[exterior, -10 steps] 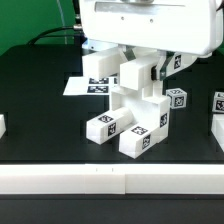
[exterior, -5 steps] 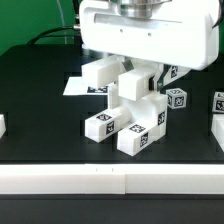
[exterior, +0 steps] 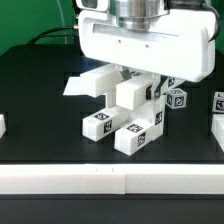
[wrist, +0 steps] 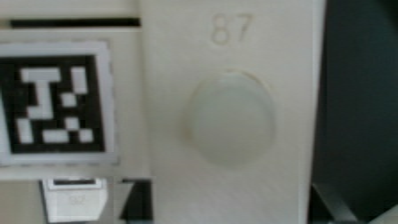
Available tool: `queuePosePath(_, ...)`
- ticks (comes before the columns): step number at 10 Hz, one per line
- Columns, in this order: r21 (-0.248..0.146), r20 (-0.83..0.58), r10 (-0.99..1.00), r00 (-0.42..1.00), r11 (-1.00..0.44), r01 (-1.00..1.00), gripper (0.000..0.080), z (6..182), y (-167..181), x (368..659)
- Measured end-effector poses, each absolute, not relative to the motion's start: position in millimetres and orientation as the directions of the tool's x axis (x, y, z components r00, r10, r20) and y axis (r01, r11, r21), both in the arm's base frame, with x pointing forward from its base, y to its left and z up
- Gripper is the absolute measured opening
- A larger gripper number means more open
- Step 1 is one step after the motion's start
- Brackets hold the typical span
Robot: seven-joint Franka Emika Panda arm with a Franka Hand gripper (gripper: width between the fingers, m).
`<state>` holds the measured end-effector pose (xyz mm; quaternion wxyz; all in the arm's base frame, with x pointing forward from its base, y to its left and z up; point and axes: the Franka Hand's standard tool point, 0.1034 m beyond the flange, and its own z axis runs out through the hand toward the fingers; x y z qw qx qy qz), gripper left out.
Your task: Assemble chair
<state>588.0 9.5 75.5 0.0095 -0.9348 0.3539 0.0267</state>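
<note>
My gripper is ready to open: the long white part lies flat on top of the chair [exterior: 128, 112] in the exterior view, so the part would stay on the chair.
The chair [exterior: 128, 112] is a glossy white blocky structure with square tags, standing on the black table in the middle of the exterior view. My gripper [exterior: 136, 78] hangs right over it under the big white hand, and its fingers are mostly hidden there. In the wrist view the gripper [wrist: 240, 205] has a dark finger on each side of a long white block lying flat on top of the chair. That block carries the number 87, an oval mark and a tag [wrist: 54, 105] beside it. The jaws are shut on this block.
The marker board [exterior: 75, 87] lies behind the chair. Loose white tagged blocks sit at the exterior view's right [exterior: 177, 98] and far right [exterior: 218, 102]. Another white piece [exterior: 2, 125] is at the left edge. A white rail [exterior: 110, 178] runs along the front.
The hand has come lower and nearer in the exterior view. The chair's upper piece has come down with it.
</note>
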Motion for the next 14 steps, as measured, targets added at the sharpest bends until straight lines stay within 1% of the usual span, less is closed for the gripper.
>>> queuePosePath(9,0.001,-0.055,-0.661,0.748,-0.749,-0.662,0.0289,74.4,9.2,588.1)
queuePosePath(10,0.001,-0.055,-0.661,0.748,-0.749,-0.662,0.0442,74.4,9.2,588.0)
queuePosePath(11,0.001,-0.055,-0.661,0.748,-0.749,-0.662,0.0571,74.3,9.2,588.0)
queuePosePath(12,0.001,-0.055,-0.661,0.748,-0.749,-0.662,0.0633,74.3,9.2,587.9)
queuePosePath(14,0.001,-0.055,-0.661,0.748,-0.749,-0.662,0.0645,74.2,9.2,587.9)
